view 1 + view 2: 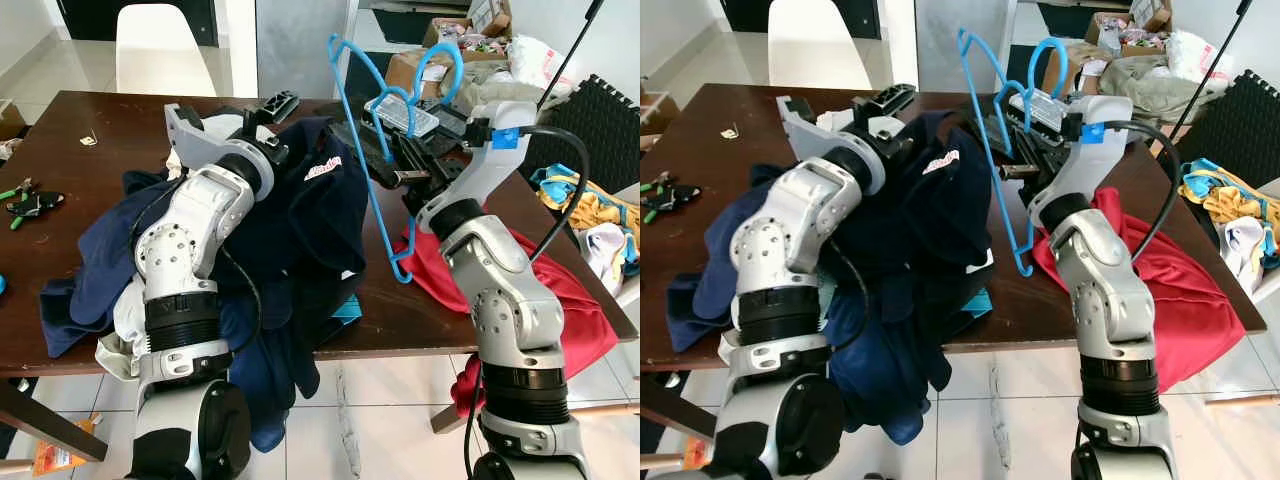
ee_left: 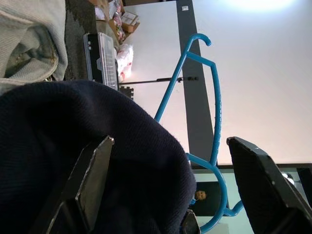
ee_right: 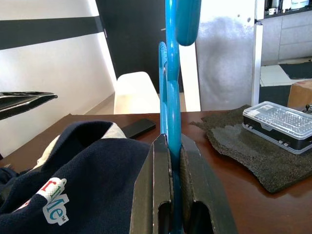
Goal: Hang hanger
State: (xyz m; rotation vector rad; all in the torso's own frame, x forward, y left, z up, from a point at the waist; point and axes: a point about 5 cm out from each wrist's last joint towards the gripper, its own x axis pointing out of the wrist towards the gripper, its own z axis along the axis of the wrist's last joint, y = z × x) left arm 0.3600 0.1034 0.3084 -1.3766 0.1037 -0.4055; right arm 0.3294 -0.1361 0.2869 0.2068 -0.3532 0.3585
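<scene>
I need to hang the navy polo shirt on the blue hanger [image 2: 217, 107], so next I should grab the shirt with my left gripper by its rolled fabric edge [image 2: 151, 146].
A blue plastic hanger [image 1: 375, 190] stands upright over the table's right middle, hook at the top. My right gripper [image 3: 170, 141] is shut on its shoulder near the hook, with the fingers [image 1: 392, 176] pinching it from the right. A navy polo shirt [image 1: 300, 220] with a small chest logo lies heaped on the table just left of the hanger. My left gripper [image 2: 170, 141] is open, its fingers spread wide over the shirt's raised collar end [image 1: 270, 125]. Navy cloth bulges up between the fingers, and they do not pinch it.
The brown table [image 1: 80, 180] also carries a red cloth [image 1: 560, 300] draped over its right edge, a clear plastic case [image 1: 400, 113] on a dark mat, and green-handled pliers [image 1: 25, 200] at far left. A white chair [image 1: 160, 45] stands behind; boxes and clothes clutter the right.
</scene>
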